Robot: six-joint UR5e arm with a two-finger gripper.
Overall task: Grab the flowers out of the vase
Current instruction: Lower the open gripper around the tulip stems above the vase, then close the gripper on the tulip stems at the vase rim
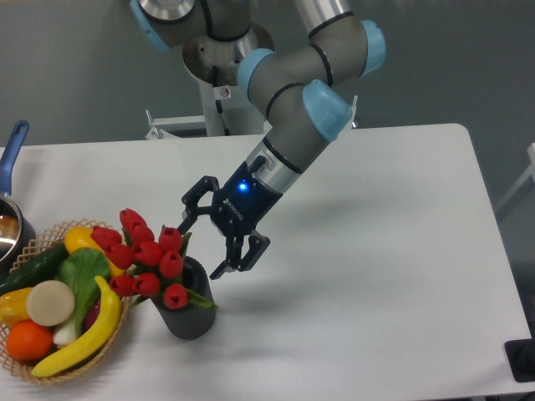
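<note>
The robot's gripper should next grab the flowers' stems just below the red buds, to lift the flowers (146,255) out of the vase (191,311).
The flowers (146,255), a bunch of red tulip buds with green leaves, stand in the vase (191,311), a short dark grey ribbed cylinder near the table's front left. The buds lean left over the basket's rim. My gripper (202,246) is open, its black fingers spread just to the right of the bunch and above the vase's mouth. One fingertip (189,219) is close to the rightmost upper bud; the other (221,269) hangs beside the vase's right rim. Nothing is held between the fingers.
A wicker basket (33,247) of fruit and vegetables sits left of the vase, touching the flowers. A blue-handled metal pot (12,167) stands at the far left edge. The white table (376,251) stretches to the right.
</note>
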